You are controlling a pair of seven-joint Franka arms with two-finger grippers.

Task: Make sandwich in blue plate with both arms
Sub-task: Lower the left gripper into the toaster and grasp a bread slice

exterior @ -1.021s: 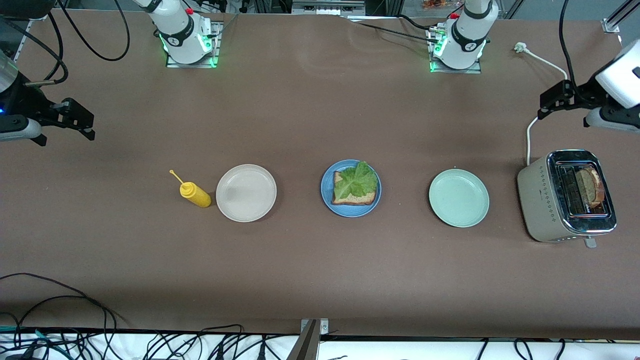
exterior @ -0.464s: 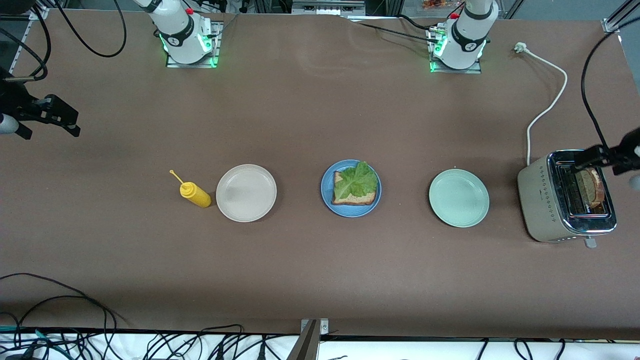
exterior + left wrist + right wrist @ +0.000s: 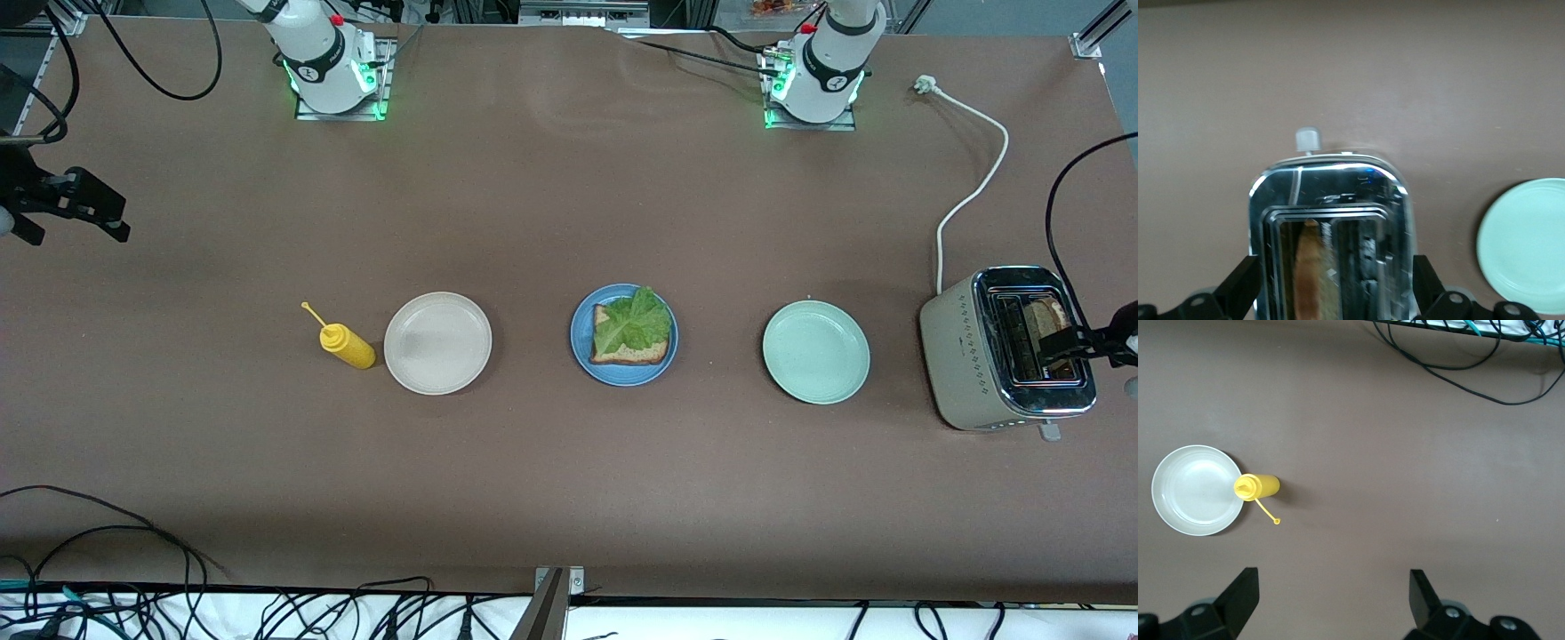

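Observation:
The left gripper grabs the toaster's bread slice by its exposed crust edge (image 3: 1047, 318) next. The slice then goes on top of the lettuce on the blue plate (image 3: 624, 335).
The blue plate (image 3: 624, 335) sits mid-table with a brown bread slice (image 3: 629, 352) and a green lettuce leaf (image 3: 632, 324) on top. A second bread slice (image 3: 1047, 313) stands in a slot of the chrome toaster (image 3: 1009, 348) at the left arm's end; it also shows in the left wrist view (image 3: 1313, 273). My left gripper (image 3: 1071, 343) hangs open over the toaster, its fingers (image 3: 1238, 288) wide on either side of the toaster's top. My right gripper (image 3: 84, 209) is open and empty over bare table at the right arm's end.
A pale green plate (image 3: 816, 351) lies between the blue plate and the toaster. A cream-white plate (image 3: 437, 342) and a yellow squeeze bottle (image 3: 347, 346) lie toward the right arm's end. The toaster's white cord (image 3: 973, 189) runs toward the left arm's base. Cables hang at the front edge.
My left gripper has swung down from above the table near the cord to over the toaster's slots. My right gripper has drifted farther toward its end of the table.

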